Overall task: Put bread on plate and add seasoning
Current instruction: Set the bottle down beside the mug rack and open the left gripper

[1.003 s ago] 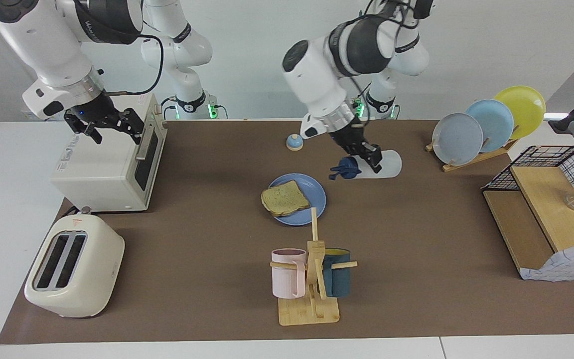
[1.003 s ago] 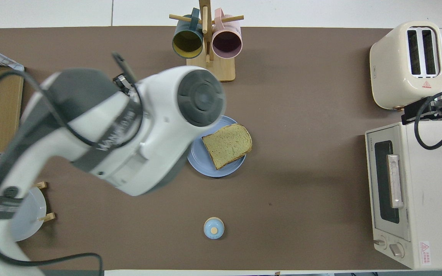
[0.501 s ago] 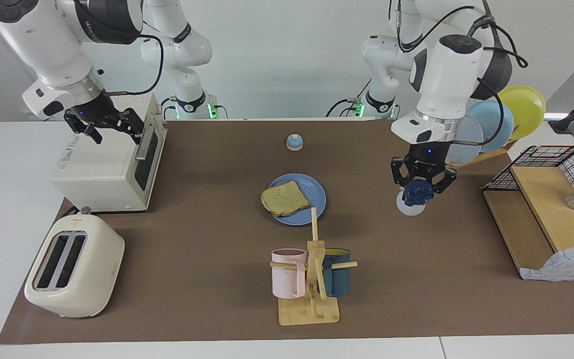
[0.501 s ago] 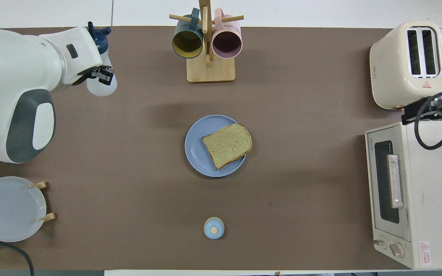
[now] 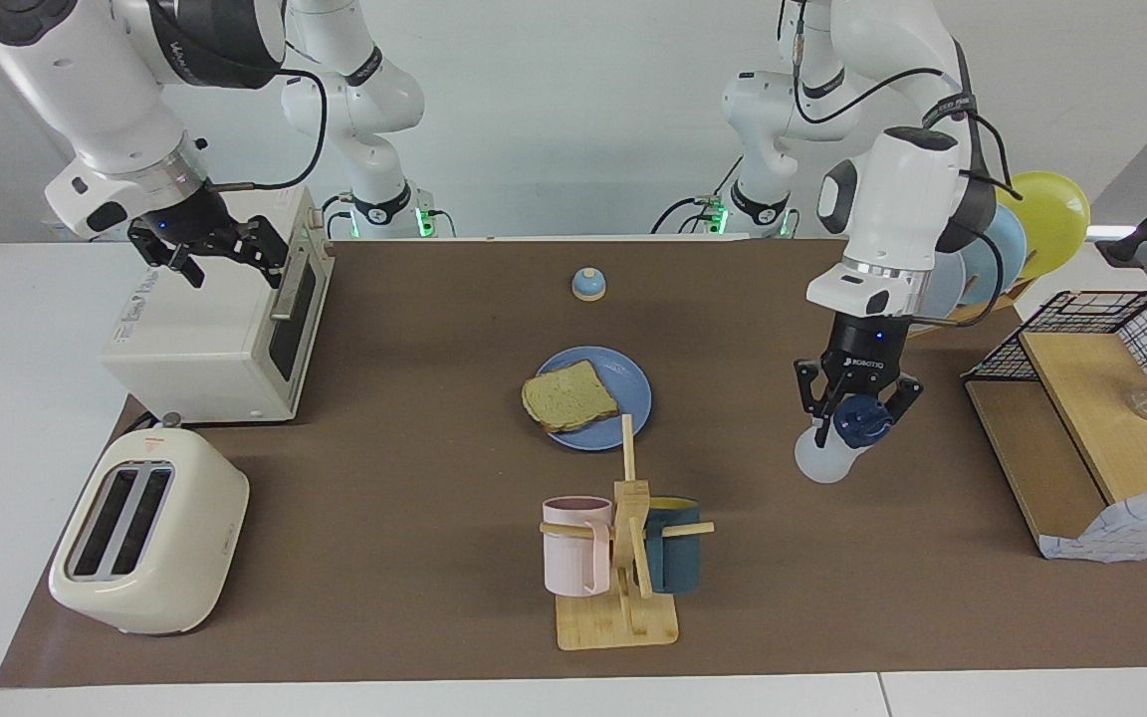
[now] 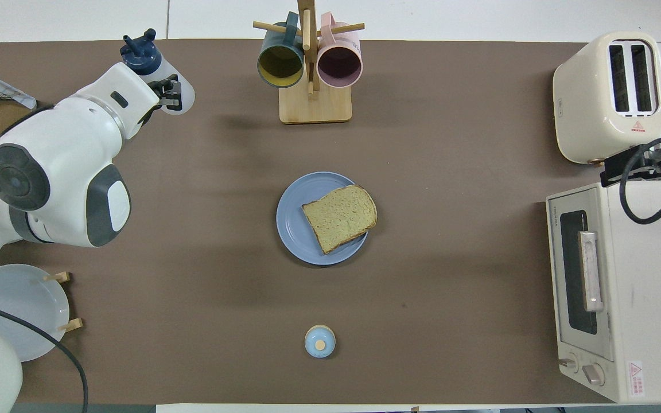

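The bottle's base [image 6: 185, 103] is still above the mat in the overhead view, so my left gripper should keep holding the bottle and lower it about 12 cm first, then open to let go.
The bread [image 5: 570, 394] [image 6: 340, 217] lies on the blue plate [image 5: 630, 381] [image 6: 292, 226] at the middle of the mat, its crust overhanging the rim a little. My left gripper [image 5: 857, 413] [image 6: 164, 92] is shut on the seasoning bottle [image 5: 820, 463] [image 6: 184, 97] toward its bottom end, away from its navy cap. The bottle hangs tilted, low over the mat toward the left arm's end, between the mug rack and the wooden shelf. Its base does not touch the mat. My right gripper [image 5: 215, 254] [image 6: 643, 163] waits open and holds nothing, over the toaster oven's top.
A blue bell [image 5: 588, 284] [image 6: 319, 341] sits nearer to the robots than the plate. A mug rack [image 5: 623, 558] [image 6: 310, 69] stands farther out. A toaster [image 5: 150, 528], a toaster oven [image 5: 220, 329], a plate rack [image 5: 972, 249] and a wooden shelf [image 5: 1091, 428] line the ends.
My left arm swung the seasoning bottle away from beside the plate toward its own end of the table, then lowered it. The right arm has not moved.
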Robot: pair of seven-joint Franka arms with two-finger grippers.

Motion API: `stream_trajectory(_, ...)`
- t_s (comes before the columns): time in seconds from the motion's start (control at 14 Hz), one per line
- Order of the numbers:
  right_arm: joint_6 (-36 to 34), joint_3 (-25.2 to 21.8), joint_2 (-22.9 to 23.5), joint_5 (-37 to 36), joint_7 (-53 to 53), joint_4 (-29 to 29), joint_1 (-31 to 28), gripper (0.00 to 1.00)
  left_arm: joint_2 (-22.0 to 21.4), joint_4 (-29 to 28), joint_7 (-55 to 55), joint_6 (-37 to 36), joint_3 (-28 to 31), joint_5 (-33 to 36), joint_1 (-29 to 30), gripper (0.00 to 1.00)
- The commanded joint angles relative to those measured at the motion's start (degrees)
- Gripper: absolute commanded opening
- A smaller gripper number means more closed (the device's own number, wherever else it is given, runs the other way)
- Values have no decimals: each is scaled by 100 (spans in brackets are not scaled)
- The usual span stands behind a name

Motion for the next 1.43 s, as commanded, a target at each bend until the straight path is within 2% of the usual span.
stream_trajectory(0.0, 54, 29, -142, -57, -125, -172, -45, 100, 363, -1, -61, 682, -65, -60, 108, 0)
stream_trajectory(0.21, 54, 29, -142, -57, -125, -163, -45, 100, 935, 26, -44, 1535, -65, -51, 100, 0)
stream_trajectory(0.43, 54, 29, -142, -57, -125, -172, -45, 100, 1295, 69, -8, 1887, -65, 19, 100, 0)
stream_trajectory(0.57, 54, 29, -142, -57, -125, -172, -45, 100, 1506, 61, -8, 2230, -65, 19, 108, 0)
stream_trajectory(0.72, 54, 29, -142, -57, -125, -172, -45, 100, 1543, 61, 0, 2275, -65, 28, 108, 0)
stream_trajectory(0.79, 54, 29, -142, -57, -125, -172, -45, 100, 1543, 61, 9, 2258, -65, 28, 108, 5)
stream_trajectory(0.86, 54, 29, -142, -57, -125, -172, -45, 100, 1552, 52, 53, 2240, -65, 19, 108, 15)
stream_trajectory(0.93, 54, 29, -142, -57, -125, -172, -45, 100, 1560, 43, 79, 2231, -65, 19, 108, 22)
stream_trajectory(1.22, 54, 29, -142, -57, -125, -172, -45, 100, 1587, 43, 132, 2118, -65, 19, 108, 41)
stream_trajectory(1.36, 54, 29, -142, -57, -125, -172, -45, 100, 1587, 52, 167, 2029, -65, 19, 108, 53)
